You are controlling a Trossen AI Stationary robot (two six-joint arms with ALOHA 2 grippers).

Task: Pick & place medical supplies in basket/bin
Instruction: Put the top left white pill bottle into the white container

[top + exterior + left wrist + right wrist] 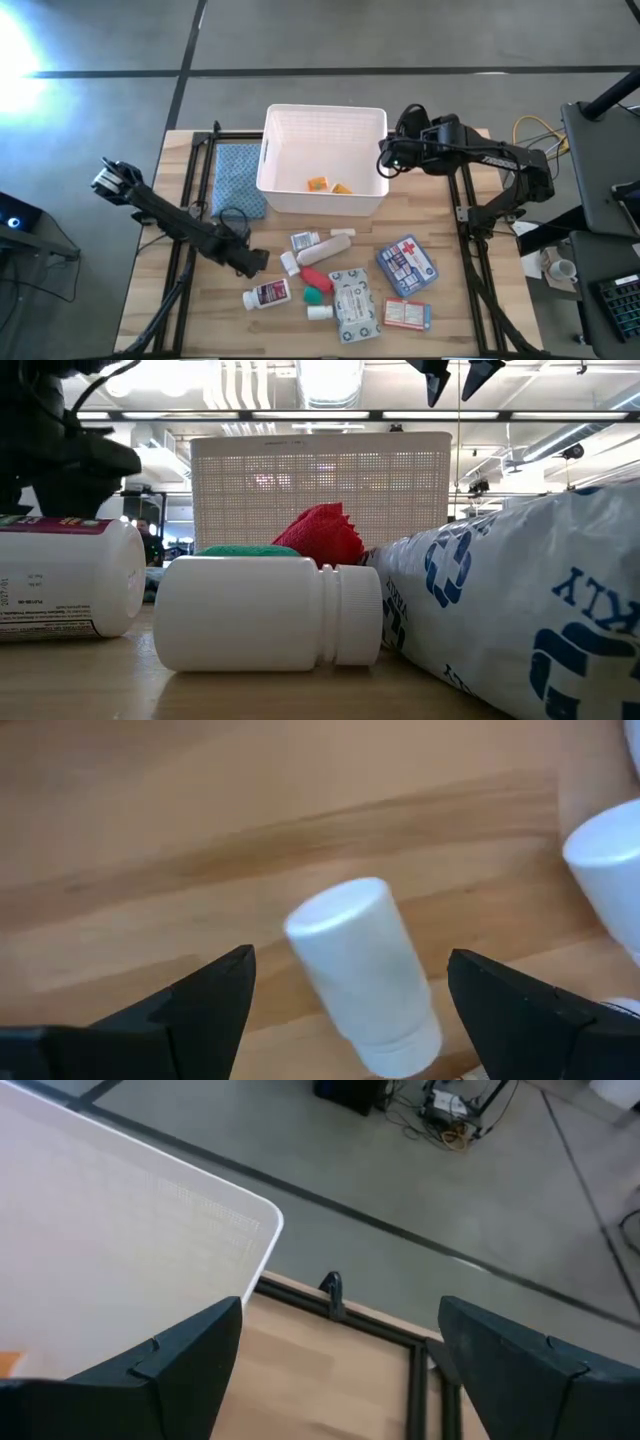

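Observation:
I next need to grab the small white bottle by its cylindrical body [368, 975] with my left gripper. Then it can go in the bin.
The supplies lie on the near half of the wooden table: a labelled white pill bottle [268, 294], a small white bottle [289, 262], a red roll of wrap [315, 279], a green roll of wrap [316, 296], a grey-white packet [355, 303], a blue red-cross pouch [406, 263] and a white-red box [407, 314]. My left gripper [255, 260] is open and low over the table. Its fingers stand on either side of the small white bottle [365, 970], which lies on its side. My right gripper [385, 160] is open and empty, raised beside the right wall of the white bin [325, 130].
Two small orange items [328, 185] lie on the bin's floor. A blue patterned cloth [238, 175] lies left of the bin. Another white bottle [305, 241] and a white tube [342, 233] lie just in front of the bin. Bare wood shows at the table's near left.

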